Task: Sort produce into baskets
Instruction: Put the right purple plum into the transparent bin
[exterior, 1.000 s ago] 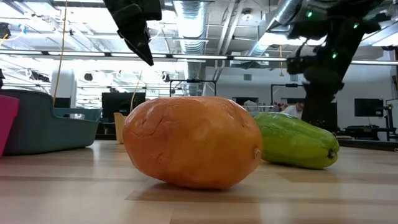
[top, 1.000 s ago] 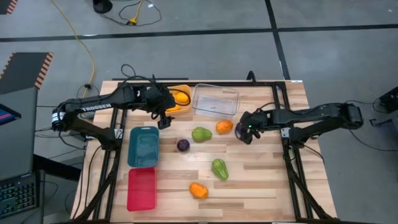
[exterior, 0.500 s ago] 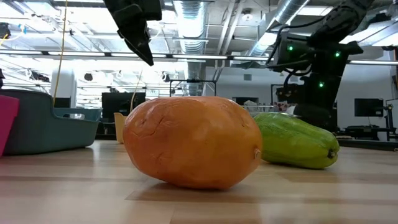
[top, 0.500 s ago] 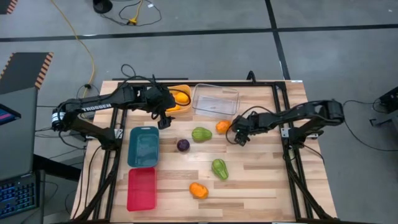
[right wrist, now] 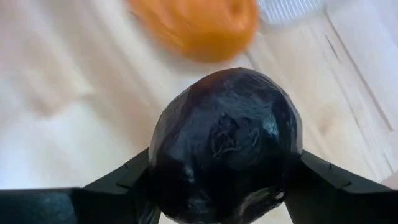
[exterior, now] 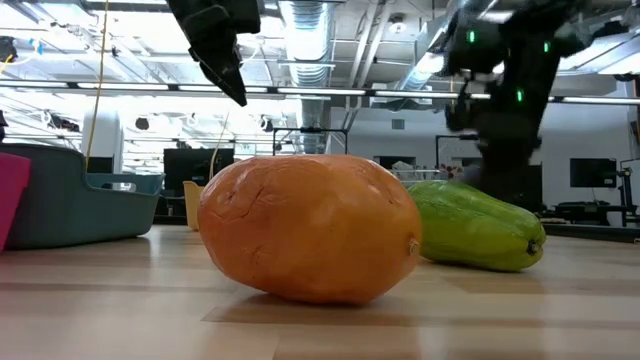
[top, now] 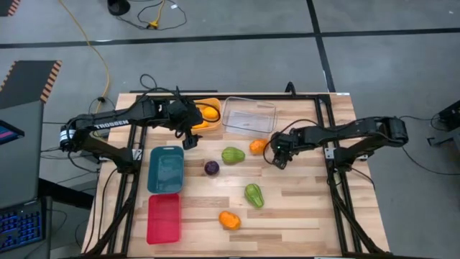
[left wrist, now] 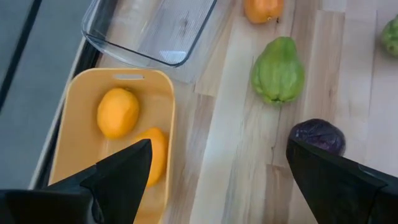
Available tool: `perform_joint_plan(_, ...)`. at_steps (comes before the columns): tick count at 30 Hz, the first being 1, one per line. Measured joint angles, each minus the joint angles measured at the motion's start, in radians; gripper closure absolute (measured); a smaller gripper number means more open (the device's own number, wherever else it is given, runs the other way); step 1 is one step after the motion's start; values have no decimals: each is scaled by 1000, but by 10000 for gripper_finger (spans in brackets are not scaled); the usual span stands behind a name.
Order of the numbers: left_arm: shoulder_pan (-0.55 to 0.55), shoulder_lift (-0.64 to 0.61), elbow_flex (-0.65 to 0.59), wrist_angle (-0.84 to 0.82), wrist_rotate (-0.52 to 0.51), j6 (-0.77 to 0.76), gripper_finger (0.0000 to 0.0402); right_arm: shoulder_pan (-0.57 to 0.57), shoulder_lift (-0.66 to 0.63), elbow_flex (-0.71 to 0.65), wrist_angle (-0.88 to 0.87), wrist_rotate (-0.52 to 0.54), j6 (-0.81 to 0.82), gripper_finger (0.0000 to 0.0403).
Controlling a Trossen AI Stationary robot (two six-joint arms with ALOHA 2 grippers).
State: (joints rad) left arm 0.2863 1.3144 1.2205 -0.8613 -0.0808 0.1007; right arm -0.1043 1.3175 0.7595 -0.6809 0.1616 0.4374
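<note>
The dark purple piece [right wrist: 225, 146] is still short of the clear basket in the right wrist view, so my right gripper should raise it about 11 cm and move it about 12 cm across, over the basket, before releasing it.
My right gripper [top: 278, 154] is near the table's middle, shut on a dark purple piece [right wrist: 225, 146], just right of an orange piece [top: 258, 147]. My left gripper [top: 190, 137] is open and empty above the near edge of the orange basket [top: 212, 104], which holds three yellow-orange pieces [left wrist: 118, 112]. The clear basket [top: 249, 115] stands to its right, and the teal basket [top: 165, 168] and red basket [top: 163, 218] at the near left. Lying loose on the table are a green piece [top: 232, 155], a purple piece [top: 211, 167], a second green piece [top: 253, 195] and an orange piece [top: 229, 219]. My right gripper pinches the dark purple piece between its two fingers [right wrist: 118, 180], one on each of two opposite sides [right wrist: 158, 168]. The rounded piece bulges out in front of the fingers. It is clear of the table.
In the low view the near orange piece [exterior: 310, 225] and the green piece [exterior: 480, 225] fill the foreground, with the teal basket [exterior: 80, 205] at the left. Bare wood lies at the table's right and near right.
My right gripper has shifted a little toward the table's left, nearer the orange piece beside the clear basket, and its arm has changed its bend.
</note>
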Motion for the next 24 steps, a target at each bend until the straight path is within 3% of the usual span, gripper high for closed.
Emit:
perform_joint_plan(7, 0, 0, 0, 0, 33, -17, 42, -3, -126, 126, -12, -27, -38, 118)
perform_joint_plan(12, 0, 0, 0, 0, 33, -19, 42, -30, -173, 139, 121, 71, -171, 117)
perform_joint_plan(19, 0, 0, 0, 0, 33, -19, 42, -102, -135, 140, 307, 99, -446, 117)
perform_joint_plan(24, 0, 0, 0, 0, 33, -19, 42, -167, -76, 139, 376, 100, -527, 116)
